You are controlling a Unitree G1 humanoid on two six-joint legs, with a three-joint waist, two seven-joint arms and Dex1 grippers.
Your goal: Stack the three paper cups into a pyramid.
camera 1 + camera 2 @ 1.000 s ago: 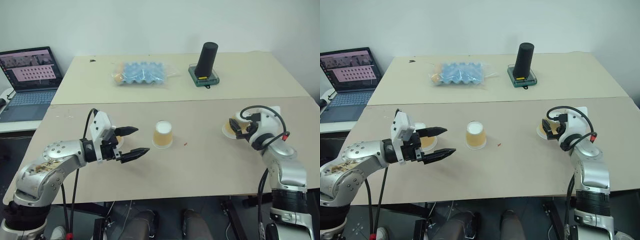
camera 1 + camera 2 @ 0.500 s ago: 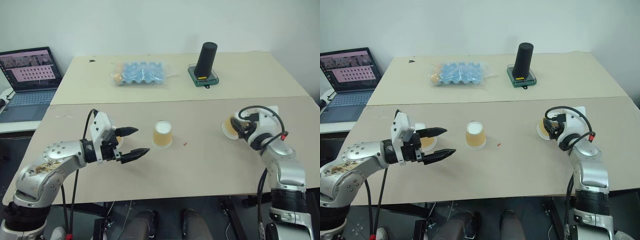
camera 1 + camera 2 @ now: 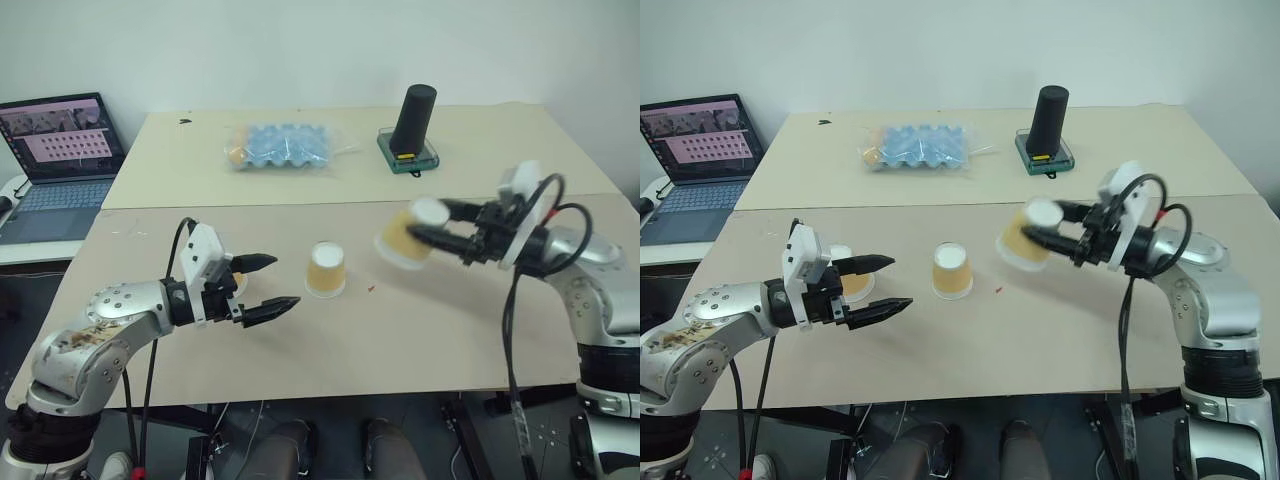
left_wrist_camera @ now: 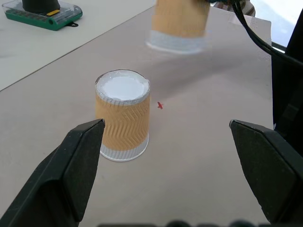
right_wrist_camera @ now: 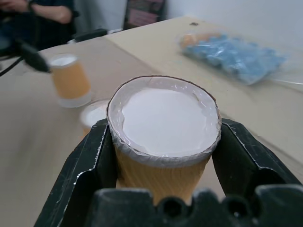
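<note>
The third paper cup's lower rim is above the table beside the middle paper cup. It is too early to release, so my right gripper stays closed on the third paper cup now and should first lower it about 6 cm and move it about 6 cm toward the middle paper cup.
One paper cup (image 3: 326, 270) stands upside down mid-table, also close ahead in the left wrist view (image 4: 123, 116). My left gripper (image 3: 285, 280) hangs open just left of it, not touching. Behind its fingers a second paper cup (image 3: 852, 284) sits partly hidden. My right gripper (image 3: 428, 222) is shut on the third paper cup (image 3: 404, 240), held tilted in the air to the right of the middle cup. The right wrist view shows this cup's white base (image 5: 163, 123) between the two black fingers (image 5: 90, 165). No pyramid stands.
On the back table lie a bag of blue egg trays (image 3: 280, 147) and a tall black cylinder (image 3: 413, 115) on a green box. A laptop (image 3: 60, 150) sits at the far left. A person (image 5: 38, 9) is seated on the near side of the table.
My right gripper closed on the cup at the table's right, lifted it and swung left toward the middle cup. The left arm stayed still.
</note>
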